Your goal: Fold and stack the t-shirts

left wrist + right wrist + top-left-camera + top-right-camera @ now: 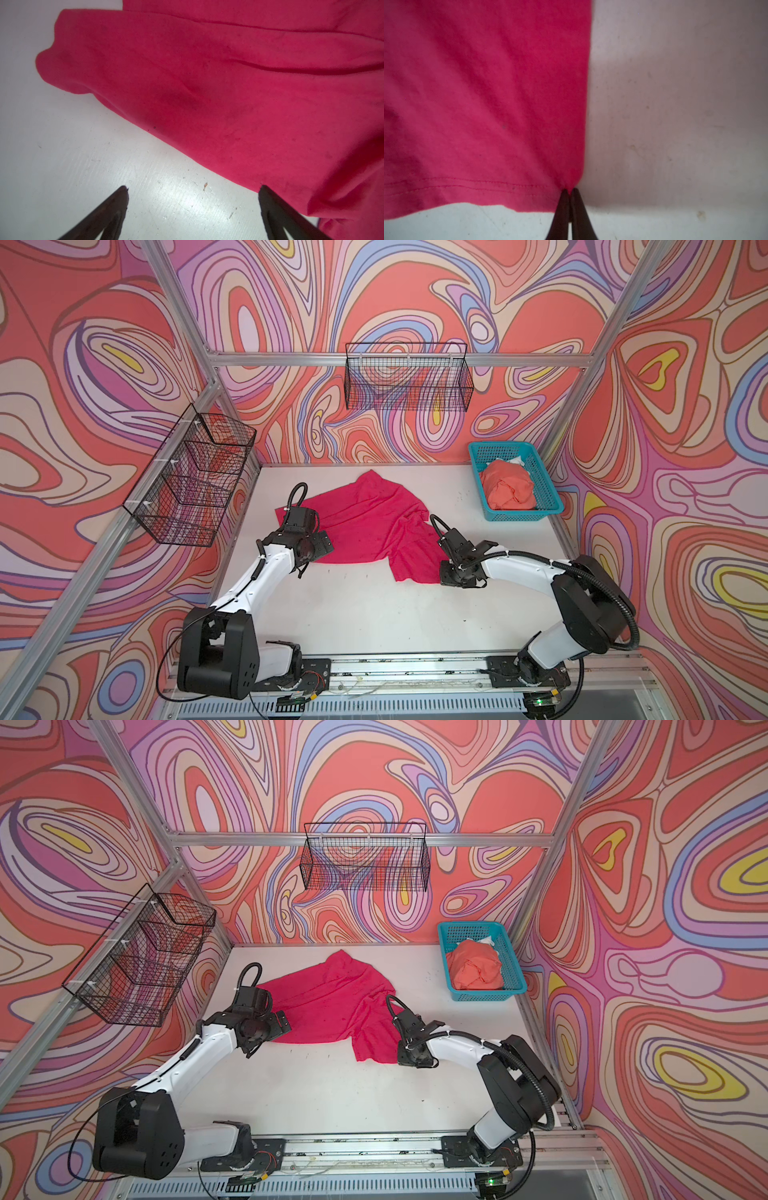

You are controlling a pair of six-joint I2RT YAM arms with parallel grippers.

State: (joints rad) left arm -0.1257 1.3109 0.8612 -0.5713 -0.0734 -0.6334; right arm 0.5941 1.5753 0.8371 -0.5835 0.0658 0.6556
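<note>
I need to spread the magenta-pink t-shirt for folding, so next I should grab it with my left gripper by its near edge (349, 561), away from the held hemmed corner (436, 581).
A magenta-pink t-shirt (365, 522) (328, 1006) lies rumpled and spread on the white table (353, 614) in both top views. My right gripper (569, 190) is shut on the hemmed corner of this t-shirt (488, 104), the cloth puckering at its tips. My left gripper (193, 188) is open over bare table at the t-shirt's (207, 83) edge, one fingertip (265, 190) above the cloth edge. In both top views the grippers' fingers are hidden under the wrists. A coral-orange t-shirt (509, 487) (476, 967) sits crumpled in the teal basket.
The teal mesh basket (552, 506) (515, 986) stands at the table's back right corner. A black wire basket (409, 381) hangs on the back wall, and a tiered wire rack (191, 477) hangs on the left wall.
</note>
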